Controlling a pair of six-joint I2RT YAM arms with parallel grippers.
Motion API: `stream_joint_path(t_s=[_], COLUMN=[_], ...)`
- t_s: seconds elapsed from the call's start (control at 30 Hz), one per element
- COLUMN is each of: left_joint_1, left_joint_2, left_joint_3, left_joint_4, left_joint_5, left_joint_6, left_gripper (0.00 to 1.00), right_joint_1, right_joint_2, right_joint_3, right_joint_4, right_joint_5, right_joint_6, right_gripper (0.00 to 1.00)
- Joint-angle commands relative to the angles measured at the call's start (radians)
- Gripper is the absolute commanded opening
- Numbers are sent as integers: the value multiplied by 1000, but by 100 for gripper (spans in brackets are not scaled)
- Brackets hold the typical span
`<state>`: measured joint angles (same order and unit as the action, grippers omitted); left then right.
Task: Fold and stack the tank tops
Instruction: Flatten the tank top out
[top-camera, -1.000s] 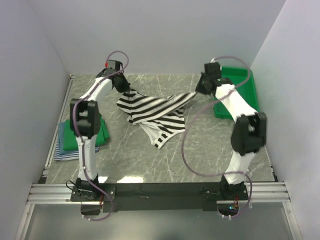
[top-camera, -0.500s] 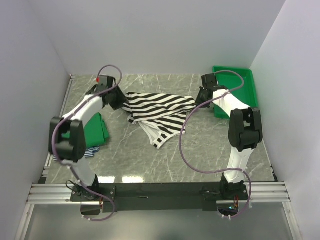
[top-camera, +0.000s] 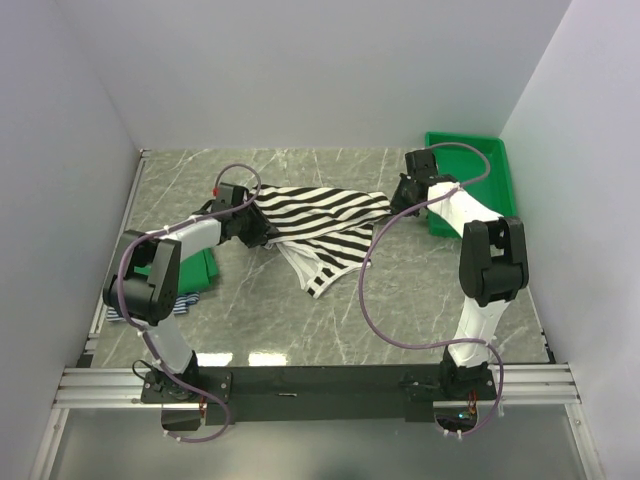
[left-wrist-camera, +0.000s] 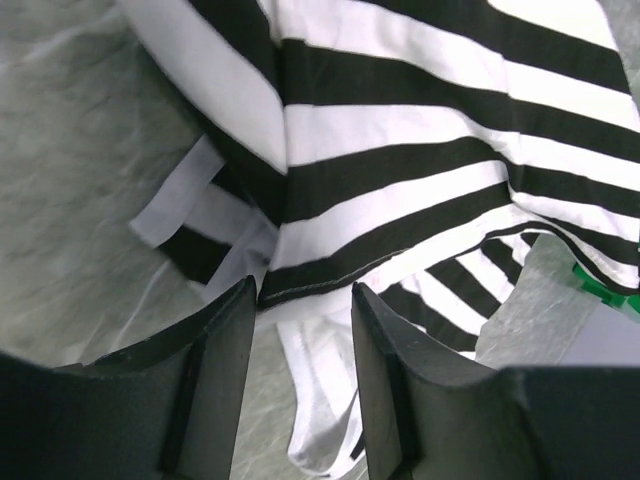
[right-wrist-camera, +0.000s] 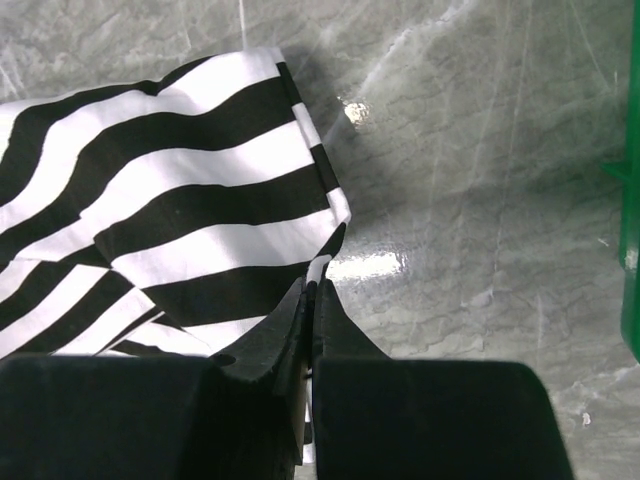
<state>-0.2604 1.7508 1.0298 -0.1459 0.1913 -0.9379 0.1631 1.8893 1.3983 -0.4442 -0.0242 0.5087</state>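
Observation:
My left gripper grabs the striped tank top's hem corner next, opposite my right gripper, to spread the tank top flat for folding.
The black-and-white striped tank top (top-camera: 320, 220) lies spread and rumpled on the marble table, its strap end toward the front. My left gripper (top-camera: 262, 232) is open at the top's left edge; in the left wrist view the jaws (left-wrist-camera: 300, 295) stand apart, with the striped cloth (left-wrist-camera: 400, 170) just past them. My right gripper (top-camera: 400, 196) is shut on the top's right corner, as the right wrist view (right-wrist-camera: 312, 285) shows, with the cloth (right-wrist-camera: 180, 200) lying flat. The folded green tank top (top-camera: 195, 265) sits at the left, with a blue-white striped one (top-camera: 186, 300) under it. The solid blue one is hidden.
A rigid green plastic bin (top-camera: 475, 175) stands at the back right beside my right arm; its edge shows in the right wrist view (right-wrist-camera: 632, 200). Walls close in the table on the left, back and right. Cables loop off both arms.
The striped top was held up between both grippers and now lies on the table. My left gripper has let go of its left edge and moved right and nearer. The right gripper has kept its hold.

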Motion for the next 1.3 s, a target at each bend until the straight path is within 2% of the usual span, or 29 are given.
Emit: stream_joint_path(t_s=[0.0, 0.47, 0.8, 1.17, 1.27], left_joint_1=[-5, -8, -8, -8, -7], left_joint_2=[33, 32, -23, -54, -42], left_joint_3=[19, -36, -34, -57, -65], left_joint_4=[95, 115, 97, 80, 91], left_joint_5=[30, 20, 36, 45, 48], left_joint_6=[-22, -39, -47, -36, -38], left_gripper=[48, 44, 32, 29, 22], right_joint_1=[-7, -7, -7, -8, -8], right_joint_2=[-55, -55, -62, -62, -62], right_joint_3=[-4, 4, 4, 4, 1], right_joint_4=[35, 30, 35, 33, 35], right_joint_5=[-20, -20, -11, -8, -11], right_joint_6=[8, 2, 4, -1, -1], right_gripper=[0, 0, 0, 0, 0])
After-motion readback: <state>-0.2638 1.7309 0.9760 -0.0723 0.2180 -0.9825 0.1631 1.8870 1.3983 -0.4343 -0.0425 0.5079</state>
